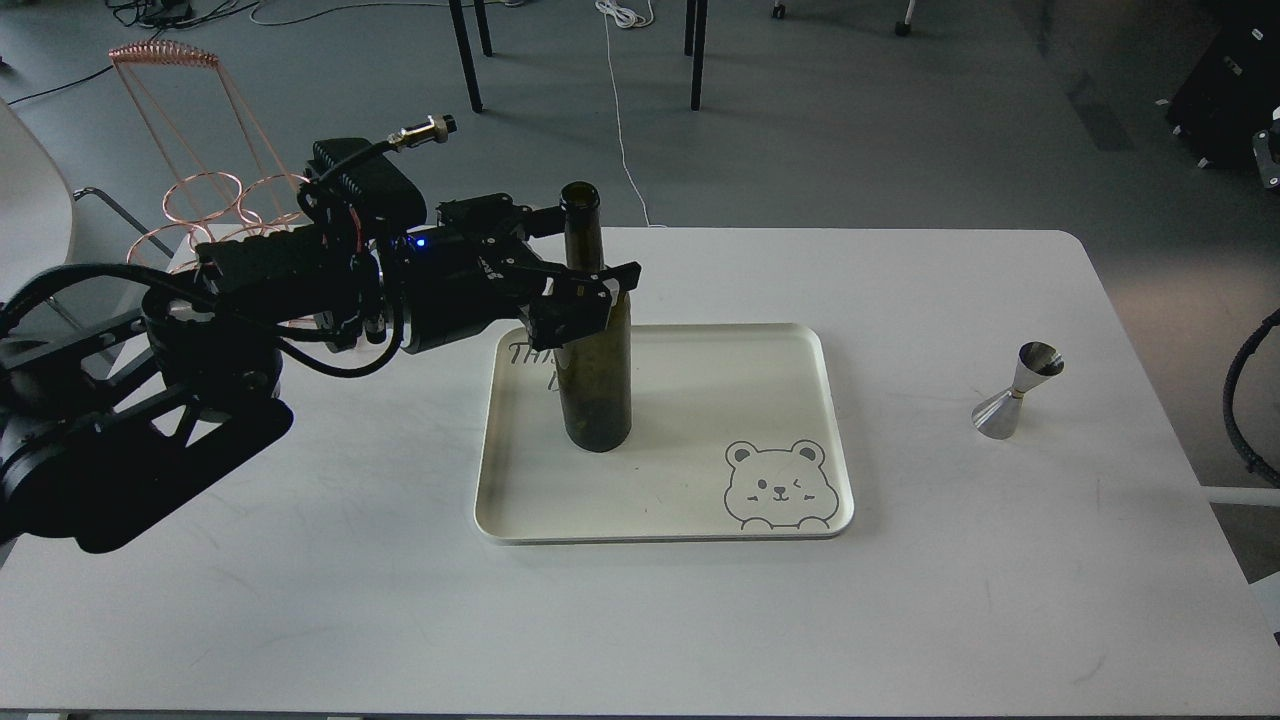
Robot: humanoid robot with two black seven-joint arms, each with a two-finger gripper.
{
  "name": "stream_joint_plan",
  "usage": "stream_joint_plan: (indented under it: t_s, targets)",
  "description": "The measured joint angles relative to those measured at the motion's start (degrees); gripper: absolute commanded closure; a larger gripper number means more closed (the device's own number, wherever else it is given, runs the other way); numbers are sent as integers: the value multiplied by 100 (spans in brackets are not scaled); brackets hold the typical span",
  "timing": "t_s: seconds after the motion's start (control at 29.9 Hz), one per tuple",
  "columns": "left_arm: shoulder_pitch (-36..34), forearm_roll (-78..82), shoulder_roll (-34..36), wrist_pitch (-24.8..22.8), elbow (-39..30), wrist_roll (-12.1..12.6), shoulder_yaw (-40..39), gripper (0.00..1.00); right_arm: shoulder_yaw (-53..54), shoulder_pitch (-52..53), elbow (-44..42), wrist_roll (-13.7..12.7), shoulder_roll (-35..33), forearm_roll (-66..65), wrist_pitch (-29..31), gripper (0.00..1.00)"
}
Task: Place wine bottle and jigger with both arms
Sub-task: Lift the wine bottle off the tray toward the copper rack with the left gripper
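The wine bottle has a wide body [596, 390] that narrows toward the top, so the left gripper holds it by its slim neck [584, 246] and will next carry the bottle to the copper rack.
The wine bottle [597, 390], tall, dark olive-green and unlabelled, stands upright on the left part of the cream tray [700, 400]. My left gripper [597, 243] reaches in from the left at the bottle's shoulder. It has one finger behind the neck and the other finger [610, 281] in front of the shoulder. I cannot tell whether the fingers touch the glass. The jigger [1018, 390], small and steel, stands upright on the table far to the right, untouched. My right gripper is out of view.
The tray has a bear drawing [778, 487] at its front right corner. A copper wire rack [215, 200] stands at the table's back left, behind my left arm. A black cable [1240, 400] hangs at the right edge. Chair legs stand on the floor beyond the white table [900, 600].
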Motion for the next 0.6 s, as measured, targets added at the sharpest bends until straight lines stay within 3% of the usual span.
stream_joint_plan:
  t_s: [0.2, 0.4, 0.6]
  targets:
    - [0, 2, 41, 0, 21, 1, 10, 73, -4, 0, -5, 0, -2, 0, 4, 5]
    - [-2, -16, 56, -3, 23, 23, -11, 81, -8, 0, -3, 0, -9, 0, -4, 5]
    - [-41, -70, 80, 113, -19, 24, -268, 82, -14, 3, -8, 0, -38, -9, -4, 5]
